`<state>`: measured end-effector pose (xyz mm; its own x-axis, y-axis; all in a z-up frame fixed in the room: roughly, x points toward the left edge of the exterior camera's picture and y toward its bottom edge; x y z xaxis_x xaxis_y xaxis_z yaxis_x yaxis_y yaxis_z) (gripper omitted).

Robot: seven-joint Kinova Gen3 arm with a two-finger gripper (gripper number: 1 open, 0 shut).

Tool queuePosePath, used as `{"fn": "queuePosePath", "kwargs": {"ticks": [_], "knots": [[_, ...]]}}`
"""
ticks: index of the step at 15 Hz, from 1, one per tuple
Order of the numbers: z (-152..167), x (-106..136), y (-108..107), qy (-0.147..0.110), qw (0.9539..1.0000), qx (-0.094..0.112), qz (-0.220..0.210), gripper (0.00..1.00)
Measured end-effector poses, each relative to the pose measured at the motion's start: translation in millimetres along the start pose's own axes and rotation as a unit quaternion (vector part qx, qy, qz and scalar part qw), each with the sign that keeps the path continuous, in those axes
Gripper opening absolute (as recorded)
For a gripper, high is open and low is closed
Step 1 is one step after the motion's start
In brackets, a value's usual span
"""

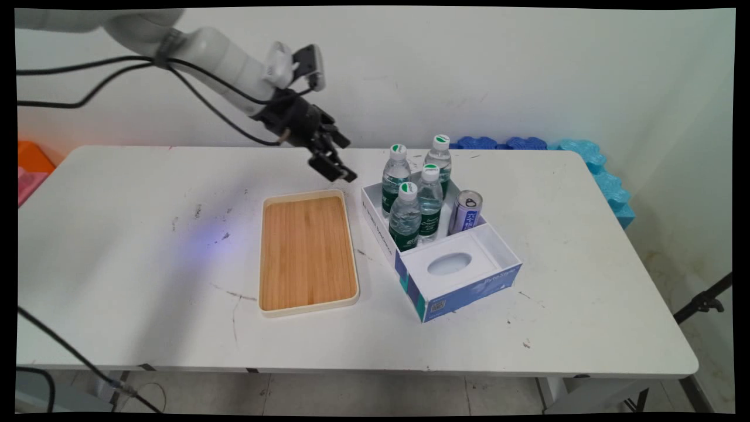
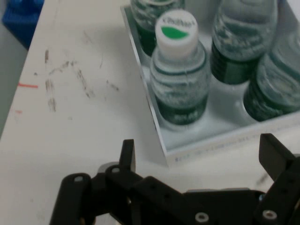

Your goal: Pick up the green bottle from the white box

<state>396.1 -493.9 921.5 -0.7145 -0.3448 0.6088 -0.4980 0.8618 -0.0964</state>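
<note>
The water bottle needs to come out of the white and blue box (image 1: 463, 287), so my gripper will next grab the bottle by its clear part between cap and label (image 1: 396, 169).
My gripper (image 1: 338, 159) hangs open and empty above the table's back middle, just left of a white and blue box (image 1: 463, 287). Several small water bottles with white caps stand in the box's rear compartment, the back-left one (image 1: 396, 176) nearest my fingers. A silver and blue can (image 1: 466, 212) leans beside them. In the hand view my gripper (image 2: 201, 154) points at the box's wall (image 2: 211, 143), and the nearest bottle (image 2: 178, 84) stands right behind it. More bottles crowd the top right. Nothing lies between the fingers.
A wooden tray with a cream rim (image 1: 261, 258) lies left of the box, nothing on it. The box's front compartment has an oval opening (image 1: 449, 264). Blue foam mats (image 1: 609, 181) line the table's back right edge. Orange and pink items (image 1: 32, 164) sit at far left.
</note>
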Motion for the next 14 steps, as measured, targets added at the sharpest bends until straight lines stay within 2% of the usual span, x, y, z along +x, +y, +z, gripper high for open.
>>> {"fn": "queuePosePath", "kwargs": {"ticks": [7,14], "knots": [[52.6,17.5,-1.4,0.006,1.0000,-0.005,-0.004,1.00],[82.2,26.8,1.0,0.007,0.9999,-0.007,0.004,1.00]]}}
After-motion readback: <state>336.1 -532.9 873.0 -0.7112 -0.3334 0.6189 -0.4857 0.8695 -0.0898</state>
